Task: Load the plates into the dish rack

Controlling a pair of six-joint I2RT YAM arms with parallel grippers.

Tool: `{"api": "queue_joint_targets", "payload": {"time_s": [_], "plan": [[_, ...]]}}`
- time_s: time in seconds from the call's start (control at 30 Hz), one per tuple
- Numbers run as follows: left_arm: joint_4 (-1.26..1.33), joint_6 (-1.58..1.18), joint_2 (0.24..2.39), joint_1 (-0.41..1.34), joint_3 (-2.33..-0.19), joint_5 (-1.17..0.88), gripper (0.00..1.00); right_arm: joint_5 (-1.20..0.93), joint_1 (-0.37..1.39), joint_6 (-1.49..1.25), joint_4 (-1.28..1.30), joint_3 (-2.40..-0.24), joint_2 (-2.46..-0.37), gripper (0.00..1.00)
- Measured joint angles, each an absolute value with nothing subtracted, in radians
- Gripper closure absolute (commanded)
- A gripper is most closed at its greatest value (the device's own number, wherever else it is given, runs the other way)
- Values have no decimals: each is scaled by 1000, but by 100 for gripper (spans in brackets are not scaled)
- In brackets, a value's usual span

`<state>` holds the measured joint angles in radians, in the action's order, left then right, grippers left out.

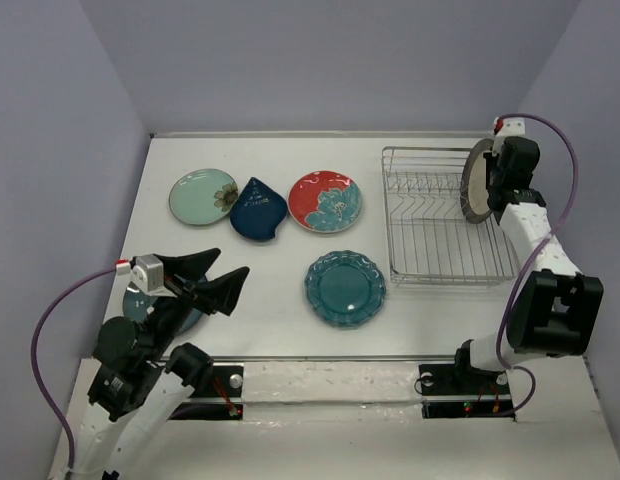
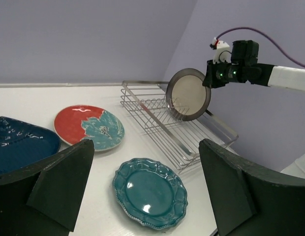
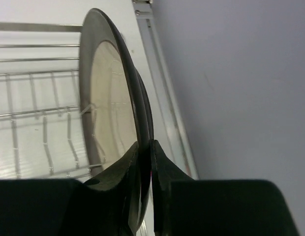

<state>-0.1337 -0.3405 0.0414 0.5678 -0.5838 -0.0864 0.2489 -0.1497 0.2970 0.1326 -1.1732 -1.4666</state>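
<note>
I will grab the teal scalloped plate's rim away from the rack (image 1: 430,250) with my left gripper next. That leaves the opposite rim for my right gripper to load the plate.
My right gripper (image 1: 493,180) is shut on the rim of the cream plate with the brown rim (image 1: 477,181) and holds it upright on edge over the right end of the silver wire dish rack (image 1: 430,250). The right wrist view shows the fingers (image 3: 160,162) pinching that plate (image 3: 106,98) above the rack's prongs (image 3: 34,118). My left gripper (image 1: 212,275) is open and empty, above the table left of the teal scalloped plate (image 1: 345,288). The blue-teal round plate (image 1: 138,304) lies partly hidden under my left arm.
The mint-green plate (image 1: 203,196), navy teardrop plate (image 1: 258,209) and red plate with teal floral (image 1: 325,200) lie flat in a row at the back left. The left wrist view shows the teal plate (image 2: 150,191), red plate (image 2: 88,127) and rack (image 2: 157,115). Walls enclose the table.
</note>
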Motion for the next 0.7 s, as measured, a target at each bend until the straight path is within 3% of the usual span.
{"api": "queue_joint_targets", "payload": {"time_s": [0.03,0.07,0.17,0.23,0.27,0.53,0.7], "plan": [[-135,-342,56,574,-584,-83,1,265,-146,289,110,-1163,-1468,67],[-139,-344,72,578,-584,-79,1,266,-144,282,101,-1163,-1466,53],[-151,-352,149,591,-590,-74,6,287,-144,245,65,-1152,-1456,37],[-158,-365,224,595,-595,-76,23,293,-144,206,52,-1149,-1447,28],[-162,-380,263,595,-596,-81,26,299,-144,187,47,-1149,-1446,24],[-95,-539,588,595,-536,-166,30,364,-144,-43,118,-1180,-1413,13],[-55,-628,685,599,-426,-160,29,326,-144,-220,178,-1167,-1229,11]]}}
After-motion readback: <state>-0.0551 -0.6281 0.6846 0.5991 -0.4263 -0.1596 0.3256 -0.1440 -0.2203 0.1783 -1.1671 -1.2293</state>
